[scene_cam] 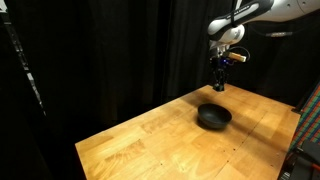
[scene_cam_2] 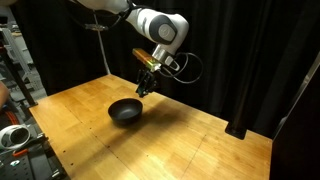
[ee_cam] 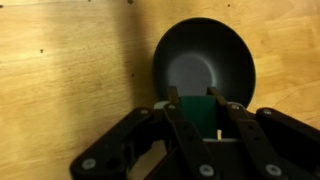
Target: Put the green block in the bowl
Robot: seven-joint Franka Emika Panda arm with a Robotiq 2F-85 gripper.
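I'll hold on: the green block would miss the bowl point(scene_cam: 213, 117). I should move my gripper about 5 cm back toward my base and about 3 cm down first, then let go.
In the wrist view my gripper point(ee_cam: 197, 100) is shut on the green block point(ee_cam: 197, 115), which sits between the two black fingers. The round black bowl point(ee_cam: 203, 62) lies just beyond the fingertips on the wooden table, its inside empty. In both exterior views the gripper point(scene_cam: 219, 85) point(scene_cam_2: 143, 90) hangs in the air above and slightly behind the bowl point(scene_cam: 213, 117) point(scene_cam_2: 126, 111). The block shows as a small green piece between the fingertips in the exterior views.
The wooden table point(scene_cam: 160, 135) point(scene_cam_2: 190, 140) is backed by black curtains. Equipment stands at the table's edge point(scene_cam_2: 15, 135) and a dark frame at the other side point(scene_cam: 305, 140).
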